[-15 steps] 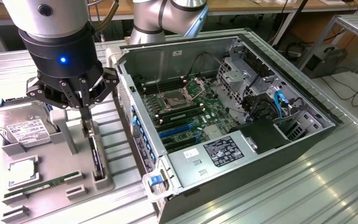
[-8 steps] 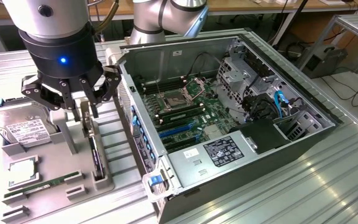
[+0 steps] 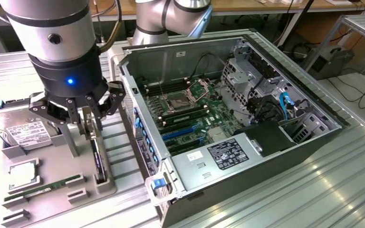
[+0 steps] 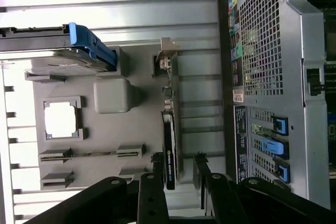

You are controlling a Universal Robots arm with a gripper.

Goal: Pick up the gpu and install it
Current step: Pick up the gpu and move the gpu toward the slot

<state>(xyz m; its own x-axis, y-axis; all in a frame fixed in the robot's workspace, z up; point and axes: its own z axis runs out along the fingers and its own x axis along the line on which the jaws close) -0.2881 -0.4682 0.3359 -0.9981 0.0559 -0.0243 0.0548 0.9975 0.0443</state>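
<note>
The GPU's silver bracket (image 4: 169, 47) sticks out at the far end of the GPU, so my gripper will grab the GPU by the two sides of its flat black cover next.
The gpu (image 3: 97, 156) is a thin dark card standing on edge in a slot of the grey holder tray (image 3: 110, 187), at the exterior view's left of the computer case. In the wrist view the gpu (image 4: 169, 140) runs lengthwise with its silver bracket (image 4: 167, 56) at the far end. My gripper (image 3: 89, 118) hangs straight over the card. Its black fingers (image 4: 157, 169) stand on both sides of the card's near end, open, with a gap between one finger and the card. The gripper (image 4: 177, 163) holds nothing.
The open computer case (image 3: 334, 118) lies on its side, showing the motherboard and its blue expansion slots (image 3: 179, 133). On the holder tray sit a silver hard drive (image 3: 24, 133), a processor (image 3: 21, 171) and a green memory stick (image 3: 46, 184). Ribbed metal table around.
</note>
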